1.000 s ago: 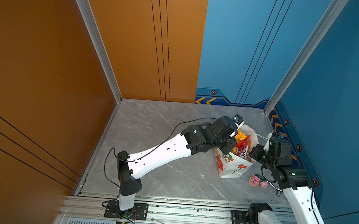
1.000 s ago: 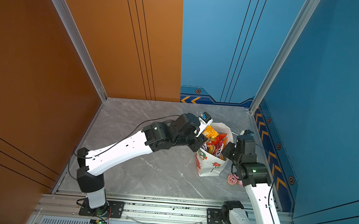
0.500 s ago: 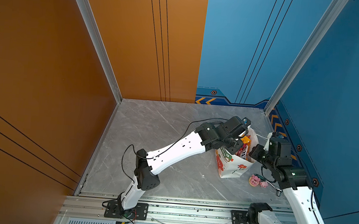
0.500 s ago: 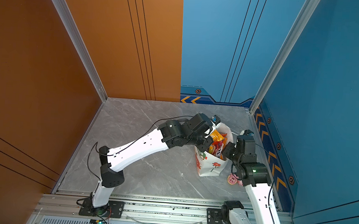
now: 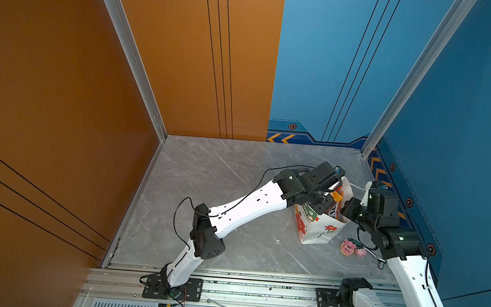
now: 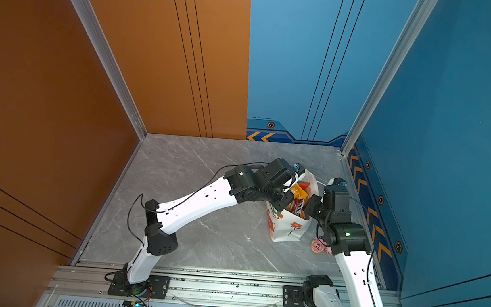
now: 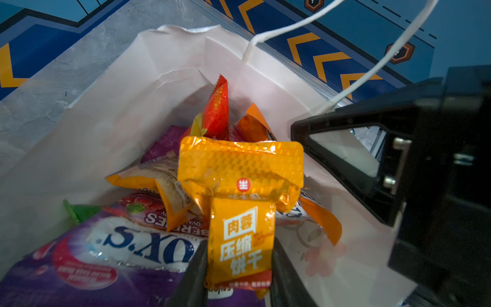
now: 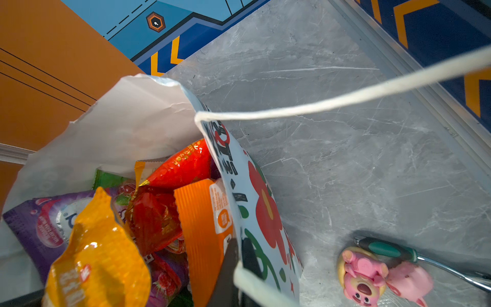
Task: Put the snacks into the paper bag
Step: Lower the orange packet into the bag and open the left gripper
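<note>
The orange snack packet (image 5: 336, 196) (image 7: 240, 164) hangs inside the bag's rim over the other snacks and would fall in if released. It is time for my left gripper to open.
The white paper bag (image 5: 319, 230) (image 6: 287, 231) with a red flower stands upright at the right of the floor. My left gripper (image 7: 239, 255) (image 5: 326, 201) is shut on an orange snack packet (image 7: 240, 164) (image 8: 98, 255), held at the bag's open mouth. Inside lie other snacks: a purple FOX'S bag (image 7: 119, 239), a red packet (image 7: 218, 111) and an orange ridged packet (image 8: 199, 226). My right gripper (image 8: 239, 256) (image 5: 344, 208) is shut on the bag's side wall at the rim, one finger inside and one outside. A white cord handle (image 8: 345, 99) loops out beside it.
Two pink pig-faced toys (image 5: 352, 248) (image 8: 364, 276) and a metal tool with a green grip (image 8: 388, 249) lie on the grey floor right of the bag. The blue side wall (image 5: 408, 203) is close behind my right arm. An aluminium rail (image 5: 257, 290) runs along the front.
My left arm has moved down and a little right, lowering the orange packet into the bag's mouth. The right gripper and the bag have stayed where they were.
</note>
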You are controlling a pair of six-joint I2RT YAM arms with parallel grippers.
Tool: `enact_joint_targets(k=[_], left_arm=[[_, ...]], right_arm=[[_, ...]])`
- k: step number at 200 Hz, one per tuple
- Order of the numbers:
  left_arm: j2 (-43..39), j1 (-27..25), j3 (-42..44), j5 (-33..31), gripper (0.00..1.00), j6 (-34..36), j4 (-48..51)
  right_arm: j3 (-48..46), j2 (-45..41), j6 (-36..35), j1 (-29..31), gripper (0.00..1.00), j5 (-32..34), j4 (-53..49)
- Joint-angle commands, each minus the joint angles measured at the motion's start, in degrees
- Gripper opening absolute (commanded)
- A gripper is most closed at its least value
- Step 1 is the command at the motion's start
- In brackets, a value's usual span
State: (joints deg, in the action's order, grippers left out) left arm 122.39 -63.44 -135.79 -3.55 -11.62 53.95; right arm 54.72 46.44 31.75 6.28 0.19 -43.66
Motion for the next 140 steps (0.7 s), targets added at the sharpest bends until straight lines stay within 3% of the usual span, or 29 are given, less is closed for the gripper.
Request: enact_joint_targets(k=[1,29,46,117,140], left_arm=[[0.6,0.3,-2.0,1.5,0.23,-0.7,1.0],[-0.4,-0.7,-1.8,-1.7,0.45,0.5,1.0],[-1.2,-1.1,-1.8,-3.3,0.53,0.8,1.0],[-3.9,-1.9,-1.4,-6.8,0.57,-1.0,0.8],[-6.0,-4.6,-1.4,-13.7,0.58,0.2,0.8]], right_arm=[[-0.9,-0.3,0.2,-0.3,0.06,-0.6,-1.1],[-0.9,-0.5,0.3,-0.3,0.06,-0.6,-1.2],[-1.0,-0.5,0.2,-0.3,0.06,-0.6,-1.2],[-1.1,-0.7,0.2,-0.3,0.06,-0.6,-1.2],[-1.1,-0.6,0.2,-0.3,0.06,-0.5,-1.2]])
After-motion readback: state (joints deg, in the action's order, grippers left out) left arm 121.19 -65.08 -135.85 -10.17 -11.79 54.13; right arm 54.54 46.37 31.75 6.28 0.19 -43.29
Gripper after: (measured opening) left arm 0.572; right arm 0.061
